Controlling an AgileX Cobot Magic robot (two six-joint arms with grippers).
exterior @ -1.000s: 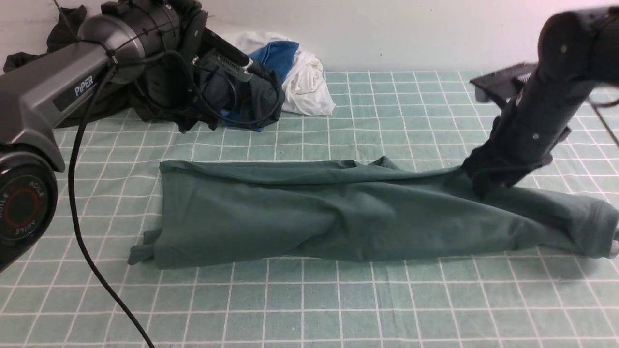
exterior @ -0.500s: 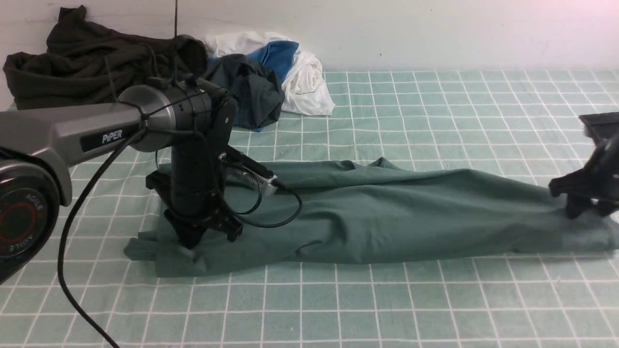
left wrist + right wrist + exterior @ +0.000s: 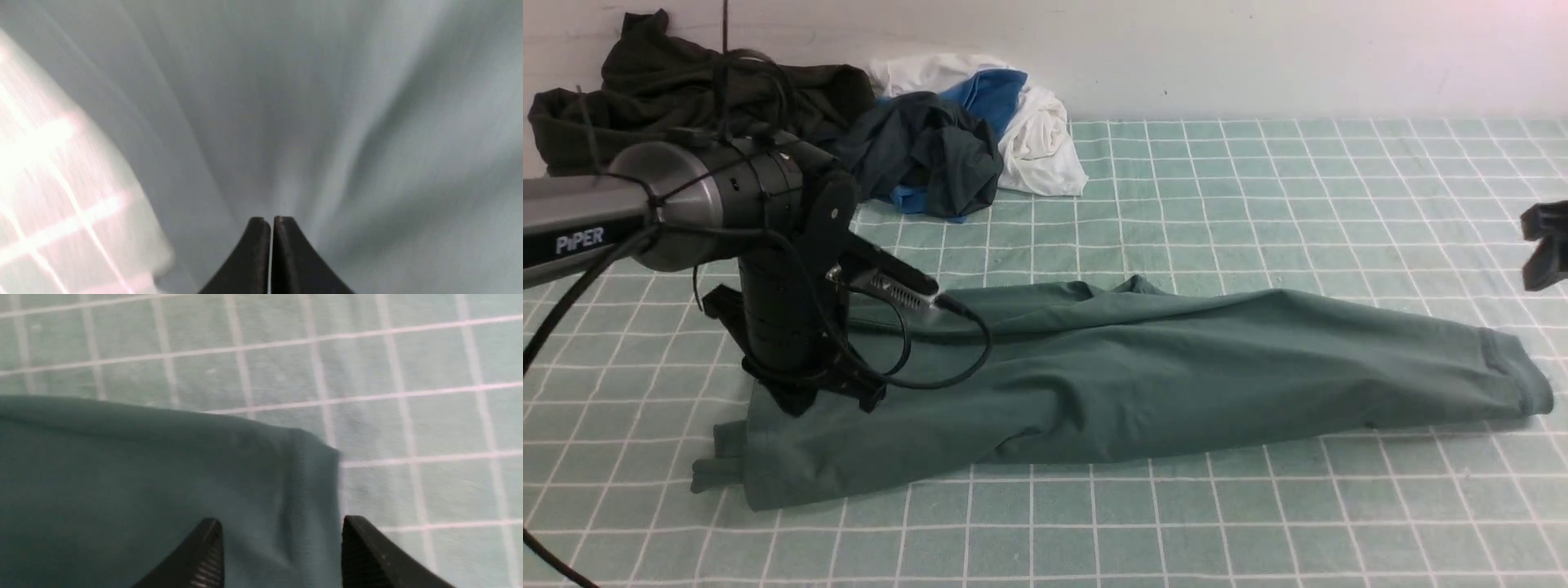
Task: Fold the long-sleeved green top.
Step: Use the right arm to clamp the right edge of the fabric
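Note:
The right gripper grips the ribbed band point(image 3: 1514, 367) of the collar next, to fold the green long-sleeved top point(image 3: 1189, 372).
The green long-sleeved top point(image 3: 1143, 376) lies as a long folded band across the checked mat, one end near the left front and a ribbed end at the right point(image 3: 1515, 376). My left gripper point(image 3: 821, 400) stands on the top's left part, shut, pinching the cloth. In the left wrist view, taut creases of the top point(image 3: 286, 102) run into the closed left gripper point(image 3: 271, 220). My right gripper point(image 3: 1545, 249) hangs open at the far right, above and apart from the ribbed end. The right wrist view shows this gripper point(image 3: 282, 539) wide apart over the top point(image 3: 143, 465).
At the back left lie a blackish dark-olive garment point(image 3: 645, 106) and a dark teal-grey garment point(image 3: 931, 155) with blue and white cloth point(image 3: 1029, 122). The pale green checked mat point(image 3: 1258, 188) covers the table. The left arm's cable point(image 3: 947, 359) loops over the top.
My left gripper came down on the top's left end, shut, and pulled the top left and toward the camera. My right gripper let go and drew back to the right.

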